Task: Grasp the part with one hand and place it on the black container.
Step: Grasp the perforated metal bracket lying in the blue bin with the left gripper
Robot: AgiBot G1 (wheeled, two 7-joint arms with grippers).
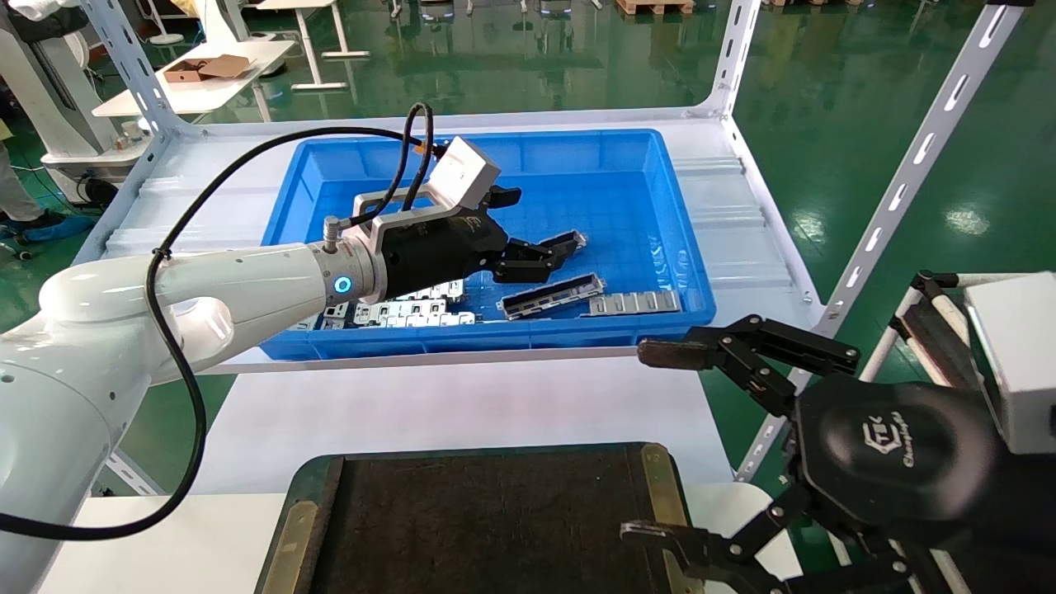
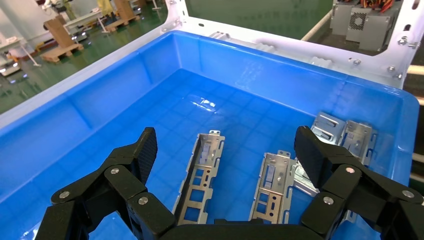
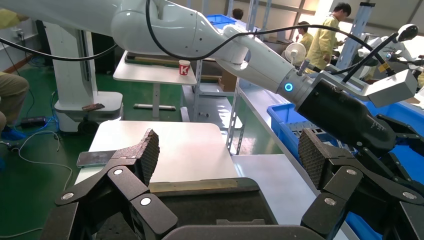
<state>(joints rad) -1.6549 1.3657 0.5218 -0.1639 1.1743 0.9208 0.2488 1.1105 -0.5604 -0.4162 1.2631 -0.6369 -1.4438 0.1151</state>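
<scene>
The left gripper grabs the long channel bar's slotted body across the bar's sides next. Then it sets the bar on the black container (image 1: 487, 520).
Several silver-grey metal parts lie on the floor of the blue bin. One part (image 1: 551, 295) (image 2: 200, 177) is a long channel bar with rectangular slots, and a second part (image 2: 272, 185) lies beside it. My left gripper (image 1: 540, 223) (image 2: 227, 150) hovers low inside the bin over them, open, with nothing between its fingers. The black container (image 1: 487, 520) (image 3: 200, 202) sits at the near edge of the table, its surface bare. My right gripper (image 1: 652, 445) (image 3: 227, 155) hangs open and empty over the container's right edge.
The blue bin (image 1: 495, 148) stands on a white metal shelf (image 1: 462, 396). Shiny flat plates (image 1: 404, 312) are piled in its near left corner, and another plate (image 1: 635, 303) lies at the near right. Slotted white uprights (image 1: 907, 173) rise at the shelf corners.
</scene>
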